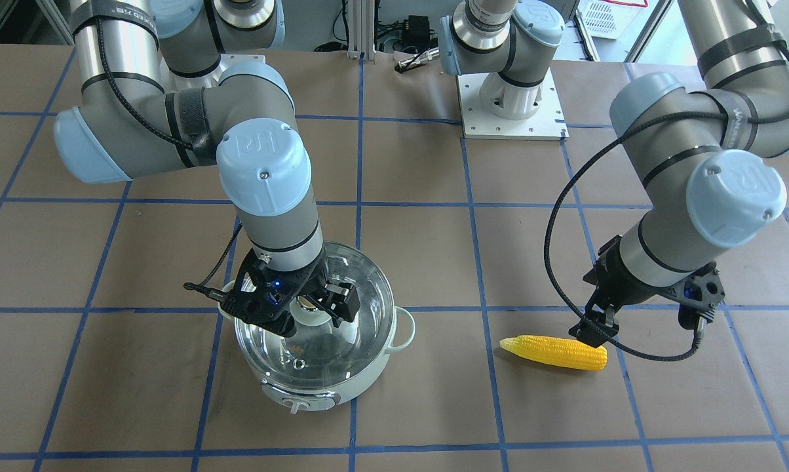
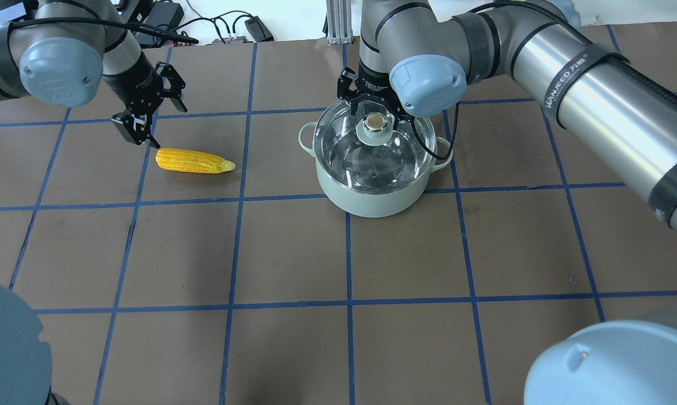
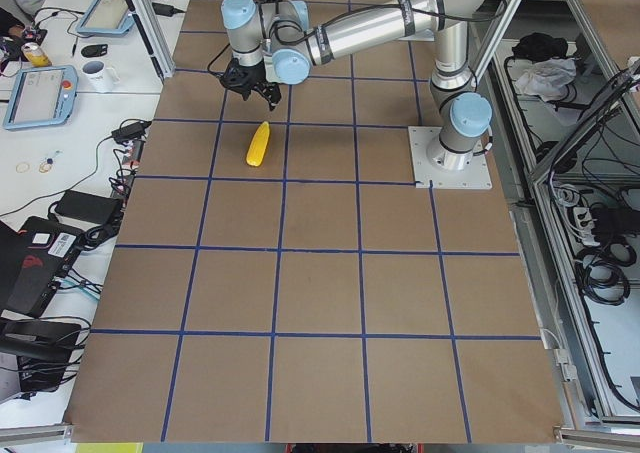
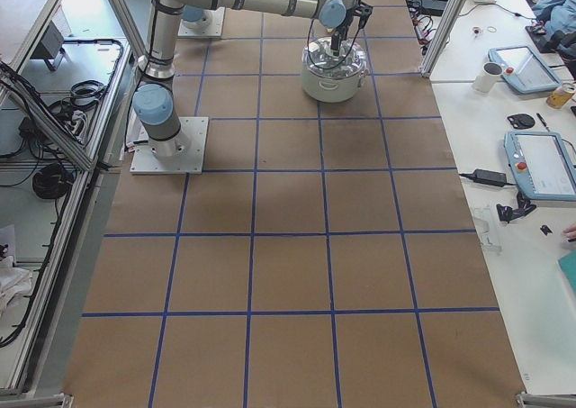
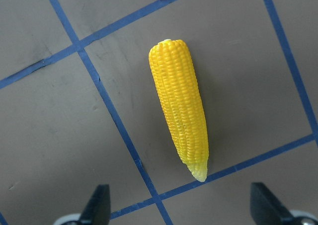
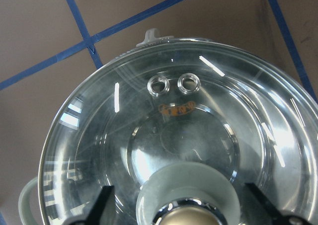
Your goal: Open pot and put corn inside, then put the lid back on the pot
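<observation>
My right gripper grabs the lid by the narrow beige knob (image 6: 189, 210) next, since the glass lid spreads wide and sits flush on the pot.
The mint-green pot (image 2: 372, 201) stands on the table with the glass lid (image 2: 372, 154) on it; the pot also shows in the front view (image 1: 358, 387). My right gripper (image 1: 306, 311) is open, its fingers on either side of the beige knob (image 2: 375, 121), as the right wrist view (image 6: 181, 207) shows. The yellow corn (image 2: 195, 161) lies flat on the table to the pot's left, pale tip toward the pot. My left gripper (image 2: 152, 111) is open and empty, well above the table near the corn. The corn (image 5: 181, 106) lies ahead of the left gripper (image 5: 181, 205).
The table is brown paper with a blue tape grid (image 2: 347, 253). The arms' white base plate (image 1: 511, 105) sits at the robot's side. The pot's control knob (image 1: 297, 405) faces away from the robot.
</observation>
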Tool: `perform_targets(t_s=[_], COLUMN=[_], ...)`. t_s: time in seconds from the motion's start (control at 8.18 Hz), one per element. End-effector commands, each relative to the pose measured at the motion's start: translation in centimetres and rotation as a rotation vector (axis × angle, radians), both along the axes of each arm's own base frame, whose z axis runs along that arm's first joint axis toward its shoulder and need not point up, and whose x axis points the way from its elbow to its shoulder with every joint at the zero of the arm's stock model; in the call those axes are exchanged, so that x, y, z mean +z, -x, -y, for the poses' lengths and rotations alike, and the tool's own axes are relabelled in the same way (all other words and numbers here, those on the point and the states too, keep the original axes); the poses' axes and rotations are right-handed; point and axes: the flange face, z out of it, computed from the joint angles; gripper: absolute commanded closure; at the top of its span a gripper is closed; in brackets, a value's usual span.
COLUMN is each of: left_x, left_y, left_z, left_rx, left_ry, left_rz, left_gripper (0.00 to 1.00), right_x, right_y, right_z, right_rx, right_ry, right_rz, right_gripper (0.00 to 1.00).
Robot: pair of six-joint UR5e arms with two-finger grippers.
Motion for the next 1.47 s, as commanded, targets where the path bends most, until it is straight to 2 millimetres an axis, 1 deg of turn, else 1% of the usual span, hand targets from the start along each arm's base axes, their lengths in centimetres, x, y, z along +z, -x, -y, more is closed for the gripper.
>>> perform_targets(t_s=[0.0,0.12,0.24,0.37,0.49,0.61,0.73,0.86,0.98,1.1,1.35], left_x=[-5.3,-6.9,-7.8,-8.2,-9.0,-10.2,-10.6,-10.6,-11.2,-11.8,-12.4], left_y=[-0.2,-1.0,-3.2,-5.2,-5.9,-6.0,-6.0,-6.0,-5.9,-5.7,-5.6], left_z=[1.1,1.4,1.7,1.9,2.4,3.3,3.7,3.7,3.7,3.9,3.9], left_rx=[0.125,0.136,0.163,0.197,0.213,0.219,0.253,0.300,0.326,0.336,0.343], left_ry=[-0.089,-0.115,-0.129,-0.136,-0.118,-0.067,-0.056,-0.057,-0.066,-0.073,-0.082], left_rz=[-0.001,0.015,0.027,0.023,0.025,0.028,0.027,0.030,0.026,-0.007,-0.014], left_gripper=[0.00,0.00,0.00,0.00,0.00,0.00,0.00,0.00,0.00,0.00,0.00], right_x=[-0.1,0.0,0.0,0.0,0.3,1.8,4.3,6.3,7.3,8.5,12.1], right_y=[-0.1,-0.1,-0.1,-0.1,-0.1,0.0,0.3,1.2,2.6,5.9,11.6], right_z=[-0.2,-0.2,-0.2,-0.2,-0.2,-0.6,-1.5,-2.1,-2.2,-2.0,-3.4], right_rx=[0.011,0.011,0.012,0.024,0.027,0.058,0.084,0.140,0.206,0.241,0.421], right_ry=[-0.006,-0.005,-0.007,-0.006,-0.009,-0.012,-0.012,-0.020,-0.048,-0.070,-0.081], right_rz=[-0.002,0.000,-0.001,-0.002,-0.003,-0.007,-0.009,-0.015,0.020,0.027,0.018], right_gripper=[0.44,0.53,0.59,0.66,0.71,0.73,0.74,0.75,0.75,0.75,0.76])
